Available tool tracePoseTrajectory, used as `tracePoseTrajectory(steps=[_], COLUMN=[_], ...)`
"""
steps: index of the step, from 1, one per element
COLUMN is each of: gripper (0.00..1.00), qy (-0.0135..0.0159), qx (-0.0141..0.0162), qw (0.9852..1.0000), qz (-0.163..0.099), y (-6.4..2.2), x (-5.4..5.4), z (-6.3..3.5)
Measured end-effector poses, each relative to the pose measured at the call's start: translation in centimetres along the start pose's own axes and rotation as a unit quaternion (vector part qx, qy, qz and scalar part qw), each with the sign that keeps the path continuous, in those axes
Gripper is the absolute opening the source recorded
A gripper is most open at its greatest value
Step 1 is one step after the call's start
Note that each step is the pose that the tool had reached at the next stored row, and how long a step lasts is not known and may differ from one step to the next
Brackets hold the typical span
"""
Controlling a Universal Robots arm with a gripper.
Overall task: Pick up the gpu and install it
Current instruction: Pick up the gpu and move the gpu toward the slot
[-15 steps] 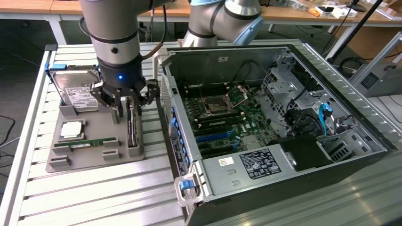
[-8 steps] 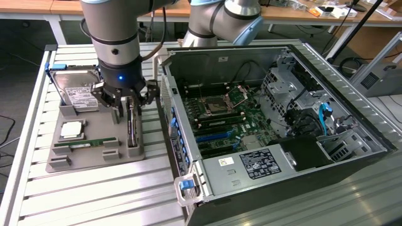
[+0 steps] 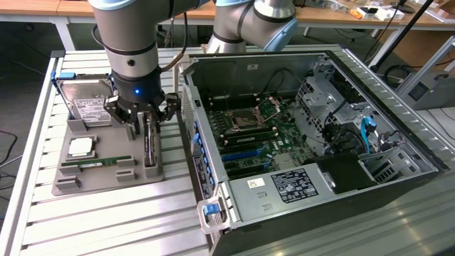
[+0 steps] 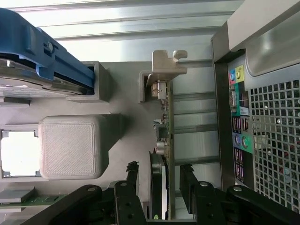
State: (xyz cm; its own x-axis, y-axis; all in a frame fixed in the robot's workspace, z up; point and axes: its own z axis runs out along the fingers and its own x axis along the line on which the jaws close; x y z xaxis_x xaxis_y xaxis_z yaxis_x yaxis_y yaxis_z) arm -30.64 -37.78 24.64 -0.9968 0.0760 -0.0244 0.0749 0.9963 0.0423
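Note:
I need to close my gripper on the GPU [image 3: 149, 145] now. Its black fingers are next to both sides of the GPU, so they would hold it.
The gpu [image 3: 149, 145] is a thin dark card standing on edge in a slot of the grey holder tray [image 3: 106, 184], on the exterior view's left beside the computer case. My gripper [image 3: 146, 118] hangs directly over it, open, one finger on each side of the card's upper edge. In the wrist view the gpu [image 4: 167, 136] runs edge-on, with its silver bracket [image 4: 166, 65] at the far end. The gripper [image 4: 159, 169] straddles the gpu there, and a small gap shows between the black fingers [image 4: 187, 180] and the board.
The tray also holds a hard drive [image 3: 89, 104] with blue rails, a CPU [image 3: 82, 146] and a green RAM stick [image 3: 96, 161]. The open computer case [image 3: 299, 133] lies close on the exterior view's right, motherboard exposed. Its rear port panel [image 4: 239, 136] is near the gpu.

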Motion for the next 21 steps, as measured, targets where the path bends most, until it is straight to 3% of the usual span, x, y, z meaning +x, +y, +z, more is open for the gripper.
tracePoseTrajectory(steps=[5,6,8,10,21], gripper=[0.47,0.4,0.4,0.28,0.27], qy=[0.0,0.0,0.0,0.0,-0.0001], qx=[-0.0001,-0.0001,-0.0001,-0.0001,-0.0001], qw=[1.0,1.0,1.0,1.0,1.0], qz=[0.0,0.0,0.0,0.0,0.0], y=[0.0,0.0,0.0,0.0,0.0], x=[0.0,0.0,0.0,0.0,0.0], z=[0.01,0.02,0.02,0.02,0.03])
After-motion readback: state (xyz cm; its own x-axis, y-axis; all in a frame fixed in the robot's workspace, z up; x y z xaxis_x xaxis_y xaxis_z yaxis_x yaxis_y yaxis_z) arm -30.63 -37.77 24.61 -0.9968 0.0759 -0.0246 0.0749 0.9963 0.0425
